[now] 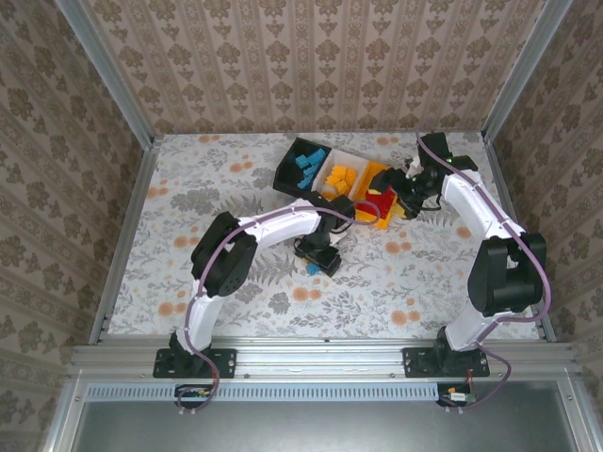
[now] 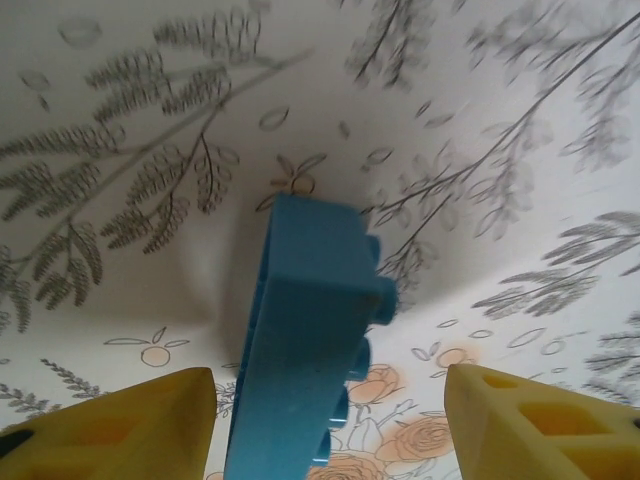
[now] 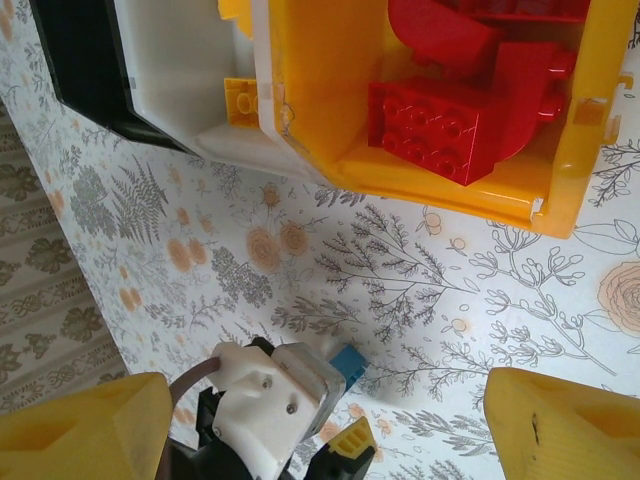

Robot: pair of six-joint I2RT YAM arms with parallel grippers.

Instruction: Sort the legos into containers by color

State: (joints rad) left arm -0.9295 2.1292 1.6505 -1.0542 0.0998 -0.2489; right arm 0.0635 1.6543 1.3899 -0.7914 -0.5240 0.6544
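Observation:
The blue lego (image 1: 313, 268) (image 2: 290, 390) has my yellow fingers reaching down beside its studs and smooth side, level with its body, so my left gripper will close on it.
A blue lego (image 2: 310, 340) stands on its side on the table, studs to the right, between the yellow fingers (image 2: 110, 425) of my left gripper (image 2: 330, 440), which is open with a gap on both sides. In the top view the blue lego (image 1: 312, 269) lies just below my left gripper (image 1: 318, 260). The three containers stand in a row: the black one (image 1: 288, 168) holds blue legos (image 1: 309, 166), the white one (image 1: 353, 171) orange legos (image 1: 339, 179), and the orange-yellow one (image 1: 377, 222) red legos (image 1: 384, 201). My right gripper (image 1: 403, 191) hovers open over the orange-yellow container (image 3: 300, 120).
The right wrist view looks down on red legos (image 3: 440, 115), the white container (image 3: 170, 70), the black container (image 3: 80, 60), and the left gripper's head (image 3: 270, 400) beside the blue lego (image 3: 348, 365). Patterned walls (image 1: 301, 66) and metal rails (image 1: 320, 358) enclose the table.

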